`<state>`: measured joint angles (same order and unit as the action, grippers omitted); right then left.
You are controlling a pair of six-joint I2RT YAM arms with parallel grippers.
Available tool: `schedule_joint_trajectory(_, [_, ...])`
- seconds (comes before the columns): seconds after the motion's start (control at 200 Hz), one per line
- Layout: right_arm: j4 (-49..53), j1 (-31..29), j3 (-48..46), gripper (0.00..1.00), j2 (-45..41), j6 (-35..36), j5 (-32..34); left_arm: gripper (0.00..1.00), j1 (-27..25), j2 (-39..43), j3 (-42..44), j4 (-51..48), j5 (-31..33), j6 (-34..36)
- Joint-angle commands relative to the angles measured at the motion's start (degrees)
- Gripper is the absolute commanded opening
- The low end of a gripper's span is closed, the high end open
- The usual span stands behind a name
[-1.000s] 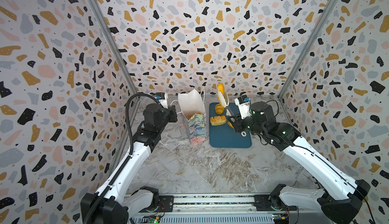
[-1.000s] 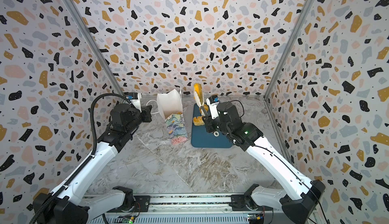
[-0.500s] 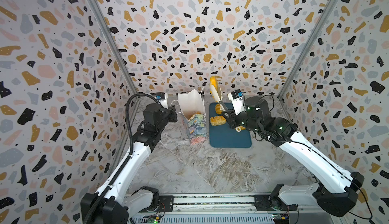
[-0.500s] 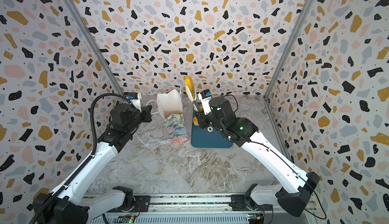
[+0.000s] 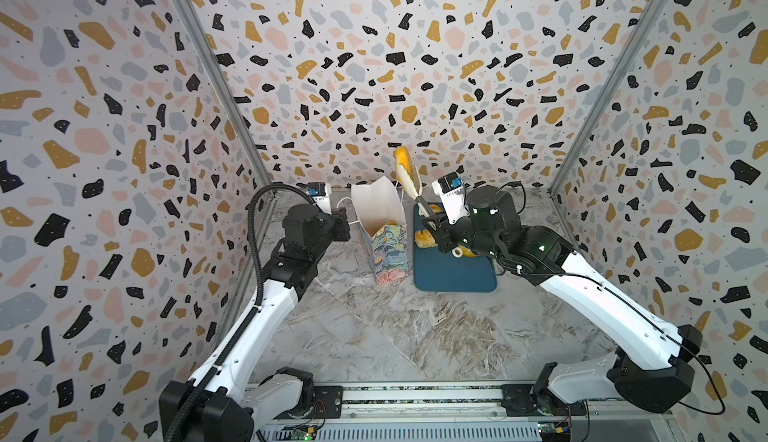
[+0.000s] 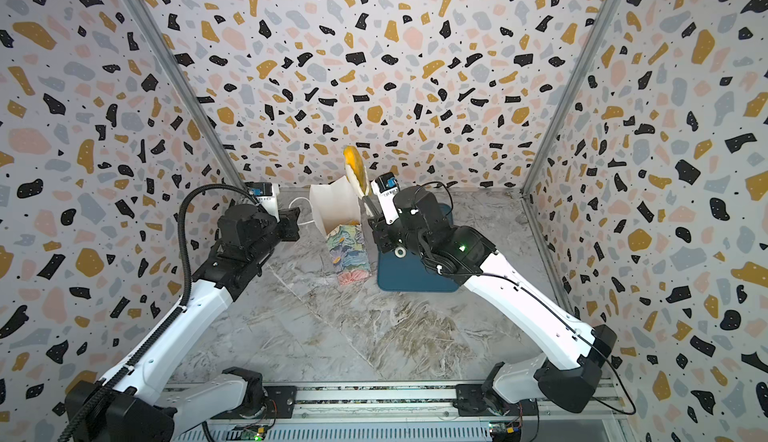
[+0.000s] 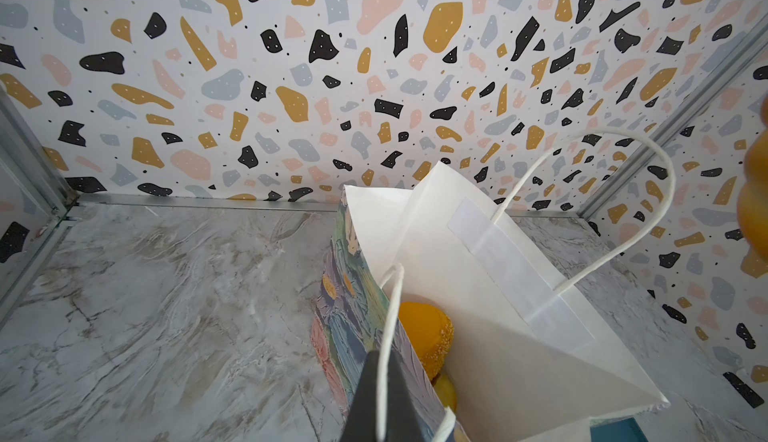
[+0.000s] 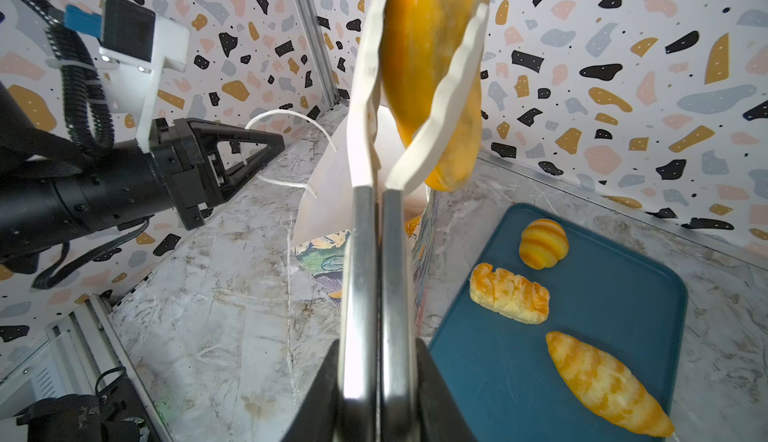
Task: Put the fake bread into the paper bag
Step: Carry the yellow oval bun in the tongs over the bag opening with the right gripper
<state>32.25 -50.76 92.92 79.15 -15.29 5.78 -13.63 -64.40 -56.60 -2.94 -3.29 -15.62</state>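
Observation:
The robot will move the orange oblong bread over the bag's inside and lower it about 8 cm before its right gripper releases it. The bread hangs above the bag's tray-side rim and would miss if let go now.
The paper bag (image 5: 384, 228) (image 6: 338, 211) stands upright and open in both top views, floral outside, white inside. My left gripper (image 5: 343, 215) (image 7: 382, 402) is shut on its near white cord handle (image 7: 388, 323). Inside the bag lies a crumbed orange fake bread (image 7: 424, 332). My right gripper (image 5: 432, 222) (image 8: 374, 398) is shut on metal tongs (image 8: 370, 274). Their white tips pinch an orange oblong bread (image 8: 432, 66) (image 5: 402, 159), raised above the bag's right rim. Three more breads lie on the tray: a ridged roll (image 8: 543, 243), a pastry (image 8: 509, 293) and a long loaf (image 8: 606, 384).
A flat dark-blue tray (image 5: 453, 274) (image 8: 498, 377) lies directly right of the bag on the marble floor. Terrazzo walls close in at the back and both sides. The bag's far cord handle (image 7: 648, 195) loops up above its rim.
The right arm has swung left, carrying the tongs and the bread from above the tray's back to above the bag's right rim. The left arm has stayed still.

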Motion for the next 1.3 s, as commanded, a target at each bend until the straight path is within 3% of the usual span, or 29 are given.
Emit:
schedule_joint_trajectory(0.0, [-2.1,-1.2,3.8,0.10,0.2,0.7,0.9,0.00,-0.3,1.0,0.3,0.9,0.6,0.7])
schedule_joint_trajectory(0.601, [-4.6,-4.6,6.7,0.10,6.7,0.7,0.0,0.00,-0.3,1.3,0.5,1.1,0.5,0.6])
schedule_joint_trajectory(1.292, [-7.8,-4.8,-2.0,0.12,6.9,-2.1,-0.7,0.00,-0.3,1.2,0.4,1.0,0.5,0.6])
